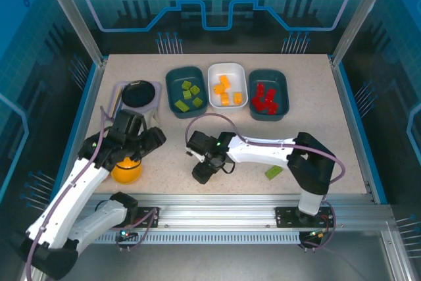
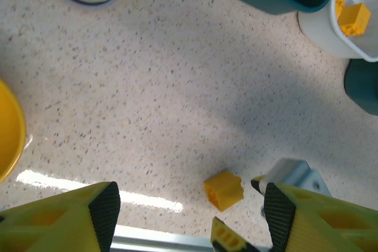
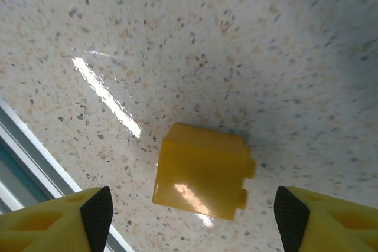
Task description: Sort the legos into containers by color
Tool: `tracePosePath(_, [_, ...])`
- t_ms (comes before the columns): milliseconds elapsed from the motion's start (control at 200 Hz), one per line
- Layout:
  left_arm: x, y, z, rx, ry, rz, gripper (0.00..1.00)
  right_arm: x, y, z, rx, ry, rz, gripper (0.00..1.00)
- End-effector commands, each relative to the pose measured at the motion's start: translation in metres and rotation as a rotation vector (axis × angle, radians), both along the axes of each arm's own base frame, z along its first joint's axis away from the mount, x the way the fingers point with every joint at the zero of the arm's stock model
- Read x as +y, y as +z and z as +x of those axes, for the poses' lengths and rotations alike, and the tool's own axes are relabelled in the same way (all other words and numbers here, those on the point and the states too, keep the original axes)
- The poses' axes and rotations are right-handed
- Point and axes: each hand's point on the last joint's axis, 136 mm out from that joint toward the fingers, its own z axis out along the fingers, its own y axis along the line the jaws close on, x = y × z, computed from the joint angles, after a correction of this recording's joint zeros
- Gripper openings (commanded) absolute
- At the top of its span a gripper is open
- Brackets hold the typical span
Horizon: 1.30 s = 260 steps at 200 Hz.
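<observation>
I need to lower my right gripper before I close it on the orange-yellow lego (image 3: 203,173). The lego is in the gap between my fingers in the right wrist view, but still below the ends of my fingers.
Three containers stand in a row at the back: a teal tray (image 1: 186,90) with green legos, a white tray (image 1: 227,85) with orange-yellow legos, and a teal tray (image 1: 268,94) with red legos. An orange-yellow lego (image 3: 204,171) lies on the table straight under my right gripper (image 3: 193,213), which is open with a finger on each side of it and not touching it. That same lego (image 2: 224,189) is in the left wrist view, ahead of my open, empty left gripper (image 2: 192,213). A green lego (image 1: 273,172) lies loose near the front right. In the top view, my left gripper (image 1: 152,140) hovers left of the right gripper (image 1: 201,174).
A yellow bowl (image 1: 126,170) sits at the front left under the left arm. A black round dish (image 1: 139,93) rests on a lavender holder at the back left. The metal rail (image 1: 250,200) runs along the table's near edge.
</observation>
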Motion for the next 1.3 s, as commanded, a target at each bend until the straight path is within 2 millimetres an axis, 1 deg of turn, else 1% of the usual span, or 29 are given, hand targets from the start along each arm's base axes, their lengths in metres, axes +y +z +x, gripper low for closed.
tracePosePath(0, [-0.003, -0.012, -0.020, 0.054, -0.023, -0.032, 0.69, 0.004, -0.003, 0.001, 0.017, -0.067, -0.023, 0.76])
tracePosePath(115, [-0.002, -0.011, -0.024, 0.050, -0.028, -0.038, 0.69, 0.006, -0.014, 0.003, 0.033, -0.090, -0.054, 0.74])
tracePosePath(220, [-0.005, -0.010, -0.023, 0.044, -0.035, -0.049, 0.69, 0.005, -0.021, 0.005, 0.032, -0.108, -0.080, 0.70])
tracePosePath(365, [-0.007, -0.009, -0.020, 0.039, -0.039, -0.057, 0.69, 0.002, -0.029, 0.009, 0.019, -0.118, -0.109, 0.63])
tracePosePath(460, [-0.008, -0.009, -0.019, 0.038, -0.041, -0.061, 0.69, 0.002, -0.030, 0.012, 0.011, -0.121, -0.121, 0.55])
tracePosePath(515, [-0.009, -0.009, -0.018, 0.035, -0.040, -0.062, 0.68, 0.001, -0.026, 0.013, 0.000, -0.124, -0.121, 0.49])
tracePosePath(595, [-0.009, -0.008, -0.016, 0.030, -0.040, -0.064, 0.68, 0.000, -0.013, 0.019, -0.028, -0.139, -0.103, 0.40])
tracePosePath(655, [-0.012, -0.005, -0.013, 0.019, -0.045, -0.073, 0.68, -0.004, 0.000, 0.026, -0.052, -0.163, -0.085, 0.36])
tracePosePath(710, [-0.016, -0.004, -0.008, 0.010, -0.054, -0.084, 0.68, -0.010, 0.017, 0.039, -0.074, -0.201, -0.056, 0.34])
tracePosePath(725, [-0.018, -0.003, -0.007, 0.006, -0.057, -0.088, 0.68, -0.011, 0.019, 0.041, -0.075, -0.206, -0.055, 0.34])
tracePosePath(755, [-0.021, -0.001, -0.003, -0.002, -0.065, -0.097, 0.68, -0.018, 0.033, 0.055, -0.095, -0.239, -0.031, 0.34])
tracePosePath(770, [-0.023, 0.000, -0.001, -0.006, -0.069, -0.100, 0.68, -0.019, 0.036, 0.057, -0.102, -0.244, -0.026, 0.34])
tracePosePath(880, [-0.039, 0.007, 0.019, -0.038, -0.105, -0.124, 0.68, -0.045, 0.073, 0.106, -0.176, -0.351, 0.016, 0.33])
tracePosePath(995, [-0.055, 0.010, 0.045, -0.043, -0.134, -0.130, 0.67, -0.080, 0.094, 0.163, -0.242, -0.493, 0.014, 0.33])
tracePosePath(1060, [-0.063, 0.010, 0.060, -0.046, -0.143, -0.135, 0.67, -0.097, 0.097, 0.196, -0.270, -0.560, 0.000, 0.34])
tracePosePath(1080, [-0.065, 0.011, 0.065, -0.050, -0.144, -0.138, 0.67, -0.100, 0.101, 0.206, -0.287, -0.578, 0.001, 0.34])
tracePosePath(1145, [-0.072, 0.012, 0.079, -0.059, -0.147, -0.144, 0.67, -0.111, 0.101, 0.236, -0.314, -0.629, -0.019, 0.33])
tracePosePath(1170, [-0.075, 0.013, 0.085, -0.063, -0.149, -0.146, 0.67, -0.116, 0.103, 0.251, -0.329, -0.661, -0.021, 0.33])
tracePosePath(1295, [-0.088, 0.015, 0.111, -0.078, -0.166, -0.153, 0.67, -0.132, 0.099, 0.298, -0.352, -0.782, -0.041, 0.33])
